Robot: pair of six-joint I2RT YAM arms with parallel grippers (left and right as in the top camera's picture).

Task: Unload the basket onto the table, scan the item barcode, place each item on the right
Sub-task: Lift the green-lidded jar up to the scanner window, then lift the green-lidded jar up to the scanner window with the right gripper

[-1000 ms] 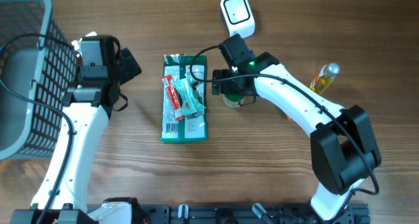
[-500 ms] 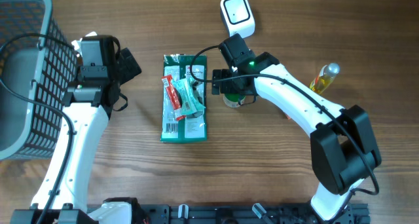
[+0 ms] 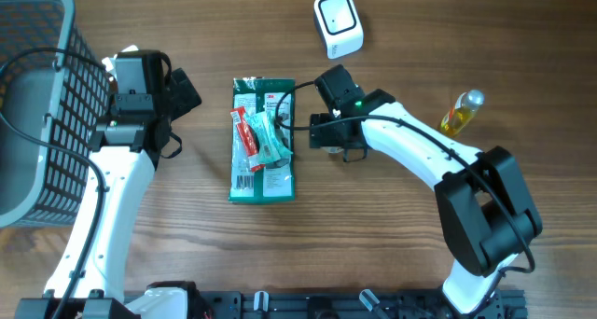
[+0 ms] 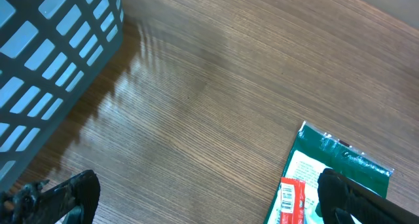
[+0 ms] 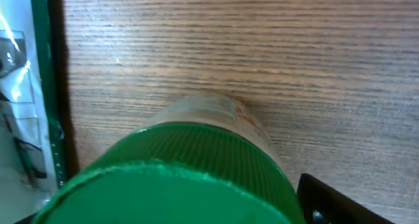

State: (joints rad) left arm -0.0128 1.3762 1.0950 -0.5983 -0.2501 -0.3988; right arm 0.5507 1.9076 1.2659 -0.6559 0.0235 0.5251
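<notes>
My right gripper will leave the jar behind if I lift the gripper now: the jar's lid sits crooked and off-centre between the gripper's open fingers.
A jar with a ribbed green lid [image 5: 183, 178] fills the bottom of the right wrist view. My right gripper [image 5: 177, 211] straddles that lid, and one black finger [image 5: 327, 198] sits close against its right side; the other finger is out of frame. From overhead the right gripper [image 3: 338, 144] covers most of the jar. The white scanner [image 3: 338, 23] stands at the back, apart from the gripper. My left gripper [image 3: 177, 93] is open over bare wood, its fingers [image 4: 72, 194] wide apart and nothing between them [image 4: 209, 198].
A flat green package [image 3: 262, 139] with a red barcoded sachet on top lies left of the jar; its edge [image 5: 26, 86] shows in the right wrist view. A yellow bottle [image 3: 462, 112] stands at the right. A grey basket [image 3: 37, 95] fills the far left.
My right gripper has shifted away from the scanner toward the front of the table and now hides the green lid from overhead. The left arm has not moved.
</notes>
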